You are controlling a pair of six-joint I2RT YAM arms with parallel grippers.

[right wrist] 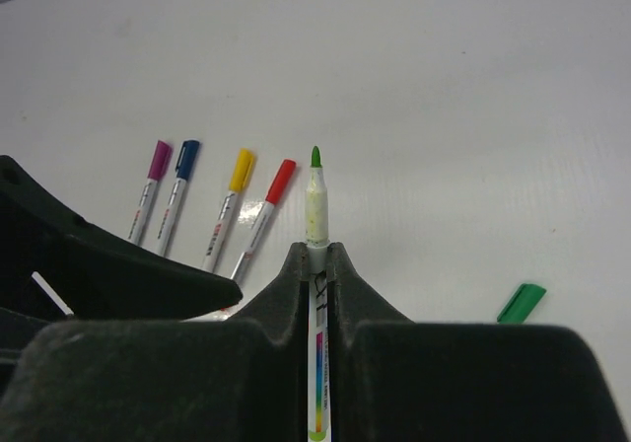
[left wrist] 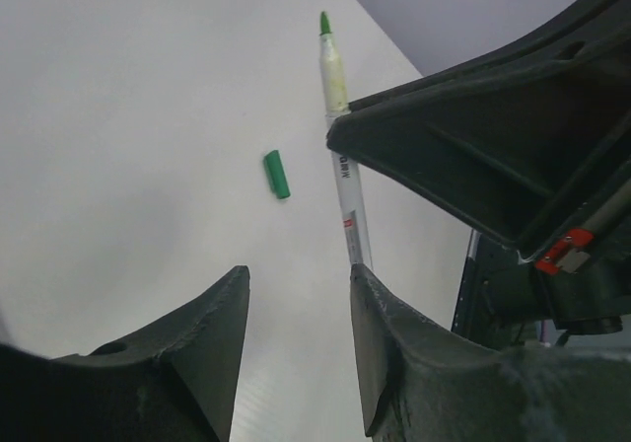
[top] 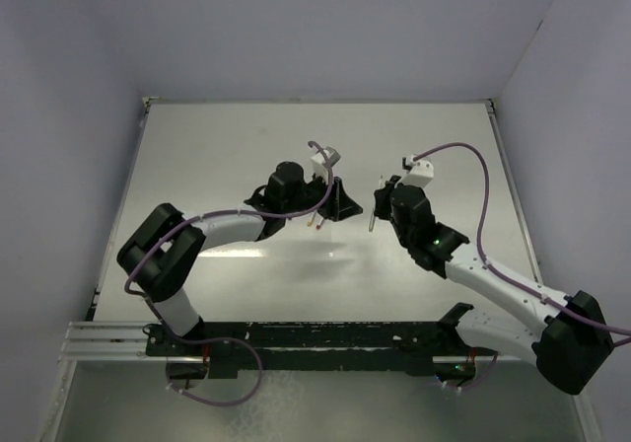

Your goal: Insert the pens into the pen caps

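Observation:
The pen has to go into the green cap (right wrist: 521,302), so my left gripper needs to grab the pen next by its lower body (right wrist: 318,383), away from the green tip.
My right gripper (right wrist: 315,250) is shut on a white pen (right wrist: 315,205) with a bare green tip that sticks out past the fingertips. The same pen (left wrist: 340,146) shows in the left wrist view, held above the table. A loose green cap (right wrist: 521,302) lies on the table to its right and also shows in the left wrist view (left wrist: 277,174). My left gripper (left wrist: 299,269) is open and empty, close beside the pen. Several pens lie side by side with caps on: purple (right wrist: 158,161), blue (right wrist: 186,158), yellow (right wrist: 240,170) and red (right wrist: 280,182). In the top view the left gripper (top: 338,203) and right gripper (top: 378,207) face each other at mid-table.
The white table (top: 237,156) has walls at the back and on both sides. The right gripper's black body (left wrist: 513,136) fills the upper right of the left wrist view. Purple cables (top: 473,176) loop over both arms.

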